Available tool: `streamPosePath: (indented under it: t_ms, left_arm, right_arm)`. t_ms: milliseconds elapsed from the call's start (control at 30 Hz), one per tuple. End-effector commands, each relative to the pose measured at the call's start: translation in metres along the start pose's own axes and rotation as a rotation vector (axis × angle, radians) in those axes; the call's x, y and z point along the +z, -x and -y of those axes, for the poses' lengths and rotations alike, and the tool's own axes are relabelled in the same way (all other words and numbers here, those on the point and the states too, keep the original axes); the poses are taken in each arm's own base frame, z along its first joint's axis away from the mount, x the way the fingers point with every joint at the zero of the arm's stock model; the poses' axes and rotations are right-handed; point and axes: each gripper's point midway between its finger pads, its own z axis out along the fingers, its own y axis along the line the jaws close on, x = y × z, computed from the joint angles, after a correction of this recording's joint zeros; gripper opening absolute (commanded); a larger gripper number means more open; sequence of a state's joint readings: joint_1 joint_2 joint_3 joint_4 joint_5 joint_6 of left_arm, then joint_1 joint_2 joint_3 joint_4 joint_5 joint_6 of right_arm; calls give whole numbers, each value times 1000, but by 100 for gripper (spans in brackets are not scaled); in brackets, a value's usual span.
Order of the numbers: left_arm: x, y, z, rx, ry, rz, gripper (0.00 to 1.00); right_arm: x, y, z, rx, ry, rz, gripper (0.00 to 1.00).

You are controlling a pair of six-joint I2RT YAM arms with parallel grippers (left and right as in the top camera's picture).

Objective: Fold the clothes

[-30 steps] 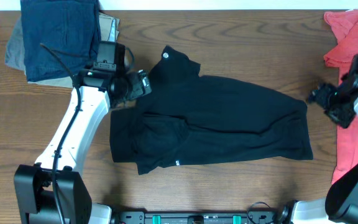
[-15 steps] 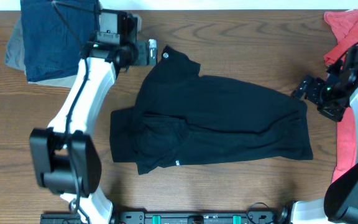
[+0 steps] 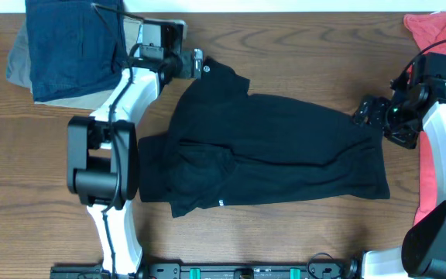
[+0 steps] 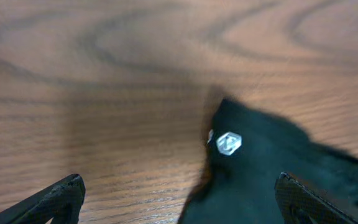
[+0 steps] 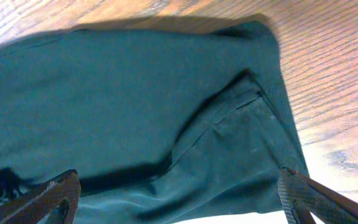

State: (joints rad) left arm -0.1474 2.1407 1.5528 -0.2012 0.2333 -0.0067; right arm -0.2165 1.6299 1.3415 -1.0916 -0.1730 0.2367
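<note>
The black shirt still has to be grabbed by its side edge point(image 3: 187, 96) beside the white logo corner point(image 3: 208, 69). My left gripper needs to do that next, to fold that side over.
The black shirt point(image 3: 269, 147) lies spread across the middle of the table, its top corner with a white logo point(image 3: 206, 70) at the back left. My left gripper point(image 3: 196, 63) is open and empty just left of that corner; the left wrist view shows the logo corner point(image 4: 229, 143) between the spread fingers point(image 4: 179, 199). My right gripper point(image 3: 366, 112) is open and empty at the shirt's right edge; the right wrist view shows the dark fabric point(image 5: 135, 106) under and between its fingers point(image 5: 179, 199).
A navy-blue garment point(image 3: 76, 43) on a khaki one point(image 3: 22, 66) sits at the back left, behind my left arm. A coral-red T-shirt point(image 3: 436, 46) lies at the right edge, partly under my right arm. Bare wood table point(image 3: 300, 46) lies behind the shirt.
My left gripper has moved back and right, from the shirt's left side to its logo corner. My right gripper has moved left to the shirt's right edge.
</note>
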Motion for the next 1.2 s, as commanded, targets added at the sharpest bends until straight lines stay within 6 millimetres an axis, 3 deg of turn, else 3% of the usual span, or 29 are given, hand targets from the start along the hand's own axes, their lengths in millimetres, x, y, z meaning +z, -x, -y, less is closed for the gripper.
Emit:
streamPosePath:
  t_ms: [0,133,267,500,767,833,1067,1167]
  left_arm:
    - [18,-13,5,100,-12,-37,98]
    - [33,-31,14,150,-20,-79,100]
    - [41,-39,18,170,12,-96,93]
    - [42,-42,18,181,48,-105,76]
    - [44,-56,16,177,49,-138,74]
    - [44,-58,16,177,49,-142,67]
    - [45,-70,15,166,46,-171,64]
    - [46,-74,14,165,47,-180,51]
  right_arm:
    - [6,-2,-1,-27,-16,-14,99]
    - [6,-3,-1,-26,-17,-17,99]
    - [6,-3,-1,-26,-17,-18,99]
    - [6,-4,-1,-25,-18,-22,99]
    - [6,-4,-1,-25,-18,-22,99]
    - [6,-4,-1,-25,-18,-22,99]
    - [6,-4,-1,-25,-18,-22,99]
    - [6,-4,-1,-25,-18,-22,99]
